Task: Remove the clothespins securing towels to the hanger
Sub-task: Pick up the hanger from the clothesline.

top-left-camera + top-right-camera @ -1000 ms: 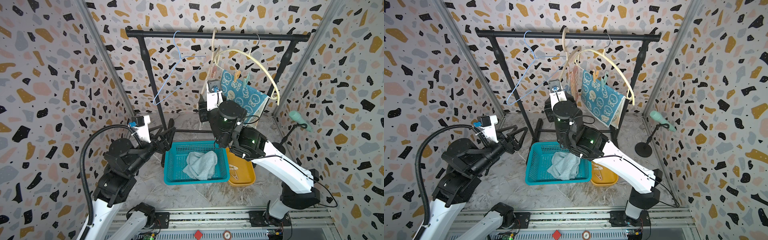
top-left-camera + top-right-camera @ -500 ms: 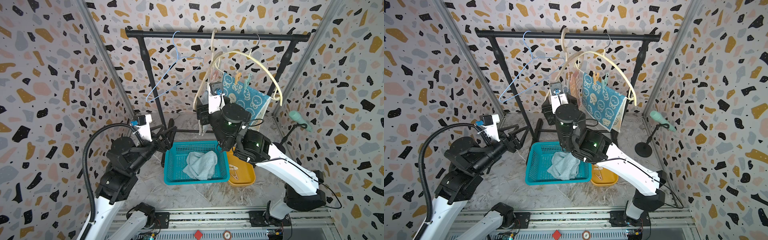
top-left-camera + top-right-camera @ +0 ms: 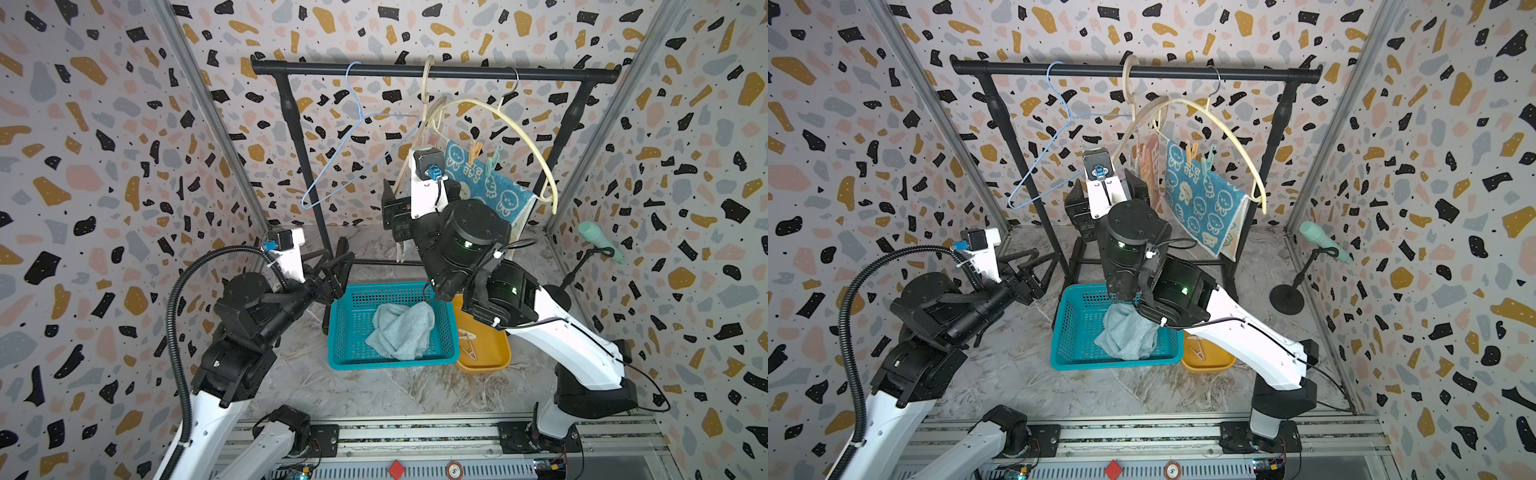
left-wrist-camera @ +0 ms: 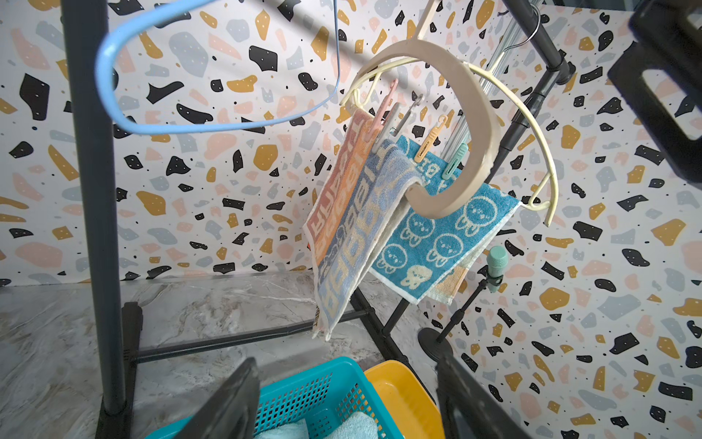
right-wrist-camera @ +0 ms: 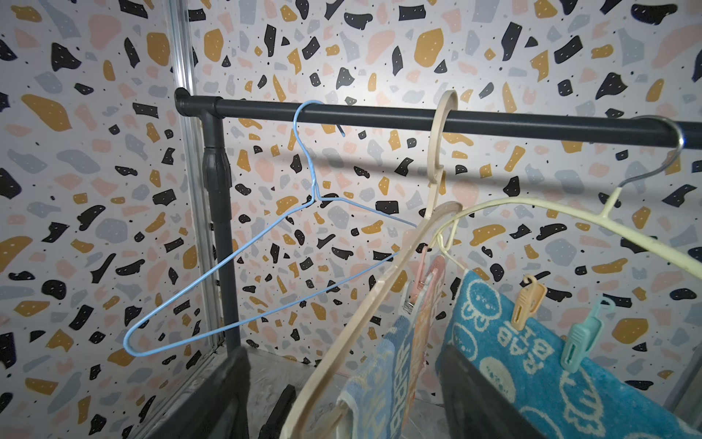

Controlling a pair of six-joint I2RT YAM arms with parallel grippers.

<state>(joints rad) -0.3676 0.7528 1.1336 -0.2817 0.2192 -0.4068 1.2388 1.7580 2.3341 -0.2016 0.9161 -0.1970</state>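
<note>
I should grab the beige hanger [image 4: 482, 125] by its near arm's outer end with my right gripper, to unhook it for my left gripper's hold, leaving its hook and the clothespins free.
A beige hanger [image 4: 482, 125] on the black rail [image 3: 436, 71] carries the striped towel [image 4: 349, 228], pinned by a pink clothespin [image 4: 381, 114] and a grey-white one [image 4: 395, 121]. On the cream hanger [image 3: 536, 137] beside it hangs the teal rabbit towel [image 4: 437, 235], held by a peach clothespin [image 5: 528, 302] and a mint one [image 5: 581, 342]. My right gripper [image 5: 347, 384] is open and raised, with the beige hanger's arm and the striped towel's edge between its fingers. My left gripper [image 3: 332, 257] stays open and empty, low beside the basket. A pale blue towel [image 3: 401, 330] lies in the basket.
A teal basket [image 3: 345, 320] stands on the floor below the rail, a yellow tray [image 3: 486, 357] with loose clothespins [image 3: 467, 340] next to it. An empty blue wire hanger [image 3: 353, 162] hangs at the rail's left. A mint microphone on a stand [image 3: 598, 239] is at right.
The right gripper's jaws have opened wider and the arm has risen a little by the hangers. The hangers have swung slightly. The left arm has shifted only a little.
</note>
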